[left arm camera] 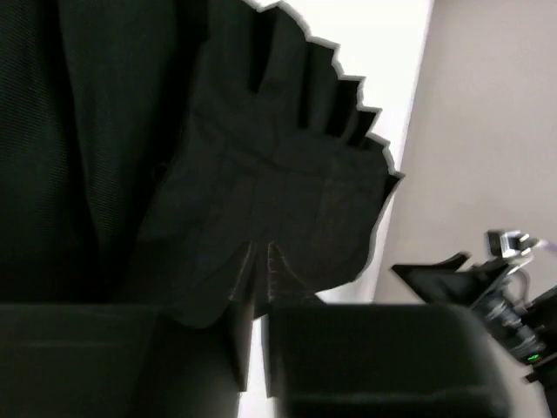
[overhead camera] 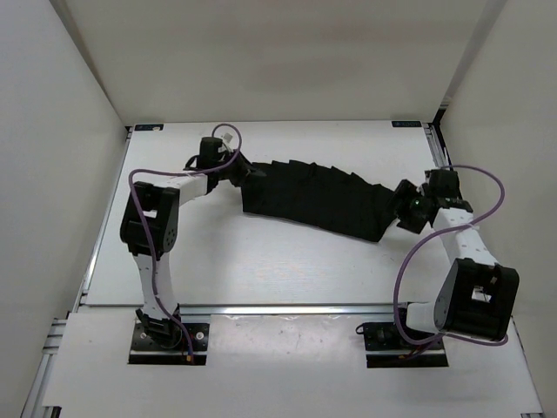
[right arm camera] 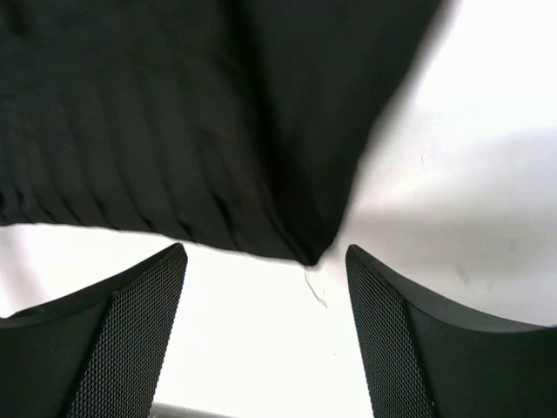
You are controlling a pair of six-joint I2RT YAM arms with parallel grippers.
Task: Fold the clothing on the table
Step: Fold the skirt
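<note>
I need to grab the clothing point(overhead camera: 318, 198) next with my right gripper by the end opposite my left gripper, to fold it toward the other end.
The clothing point(overhead camera: 318, 198), black and pleated, lies stretched in a band across the middle of the white table point(overhead camera: 261, 261). My left gripper point(overhead camera: 246, 174) is at its left end. In the left wrist view its fingers point(left arm camera: 258, 248) stand close together with a thin strip of white table showing between them, and the pleated cloth point(left arm camera: 261, 174) lies right at the tips. My right gripper point(overhead camera: 396, 209) is at the garment's right end. In the right wrist view its jaws point(right arm camera: 265, 257) stand wide open, and a corner of the cloth point(right arm camera: 174, 131) lies just beyond them, untouched.
White walls enclose the table on the left, back and right. A silver rail point(overhead camera: 287, 307) runs along the near edge by the arm bases. The right arm point(left arm camera: 496, 287) shows at the edge of the left wrist view.
</note>
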